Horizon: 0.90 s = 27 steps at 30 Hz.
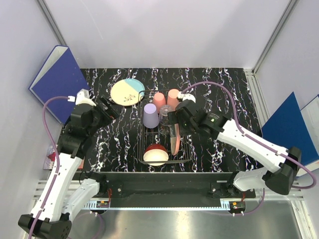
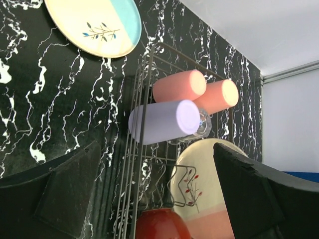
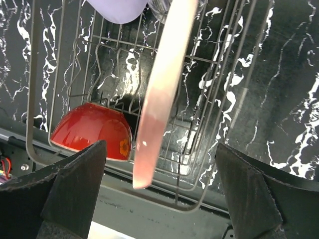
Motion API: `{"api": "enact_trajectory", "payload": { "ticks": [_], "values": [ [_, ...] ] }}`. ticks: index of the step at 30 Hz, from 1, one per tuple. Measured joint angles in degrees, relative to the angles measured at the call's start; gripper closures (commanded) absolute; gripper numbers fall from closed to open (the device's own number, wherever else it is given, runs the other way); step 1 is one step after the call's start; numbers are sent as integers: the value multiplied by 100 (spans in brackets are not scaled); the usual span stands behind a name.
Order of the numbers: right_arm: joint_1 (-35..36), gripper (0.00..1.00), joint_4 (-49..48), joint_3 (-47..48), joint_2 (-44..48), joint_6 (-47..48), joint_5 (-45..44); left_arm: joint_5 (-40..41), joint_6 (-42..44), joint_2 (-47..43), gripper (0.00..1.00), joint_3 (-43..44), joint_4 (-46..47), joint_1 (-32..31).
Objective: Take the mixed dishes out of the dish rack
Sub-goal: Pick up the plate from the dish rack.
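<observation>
The robot's fingers stop above the top edge of the upright plate, so the right gripper should go lower first and then close on the plate.
The wire dish rack (image 1: 183, 145) stands mid-table. In it are a lavender cup (image 1: 150, 115), two salmon-pink cups (image 1: 159, 101) (image 1: 173, 97), a clear glass (image 1: 166, 110), a salmon-pink plate (image 1: 174, 137) on edge and a red bowl (image 1: 155, 154). A blue-and-cream plate (image 1: 127, 92) lies on the table left of the rack. My left gripper (image 1: 107, 107) is open and empty beside that plate. My right gripper (image 1: 174, 119) is open, its jaws on either side of the upright plate (image 3: 162, 94) without touching it. The left wrist view shows the lavender cup (image 2: 159, 121) and the bowl (image 2: 159, 224).
A blue binder (image 1: 55, 82) leans at the left wall and another (image 1: 294, 124) at the right. The table's black front rail (image 1: 164, 181) runs just below the rack. White walls close the back and sides.
</observation>
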State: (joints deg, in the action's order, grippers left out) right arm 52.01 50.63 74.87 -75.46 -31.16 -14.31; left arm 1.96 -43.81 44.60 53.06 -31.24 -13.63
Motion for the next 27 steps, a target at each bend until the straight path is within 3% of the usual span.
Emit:
{"api": "enact_trajectory", "payload": {
  "ticks": [5,8,12,15,19,27],
  "values": [
    [17,11,-238,0,-413,4,37,-2,55,-273,4,-203,-46,0],
    [17,26,-323,0,-614,15,24,-4,96,-407,6,-247,-83,0],
    [17,60,-380,-2,-708,0,-9,-11,184,-476,7,-262,-87,0],
    [17,71,-442,-2,-708,-31,-37,-13,219,-479,8,-264,-87,-4],
    [17,100,-400,-2,-708,-212,-240,-15,243,-474,8,-271,-85,-11],
    [17,100,-214,83,-708,-203,-350,-15,293,-387,9,-286,-92,-15]
  ]
}}
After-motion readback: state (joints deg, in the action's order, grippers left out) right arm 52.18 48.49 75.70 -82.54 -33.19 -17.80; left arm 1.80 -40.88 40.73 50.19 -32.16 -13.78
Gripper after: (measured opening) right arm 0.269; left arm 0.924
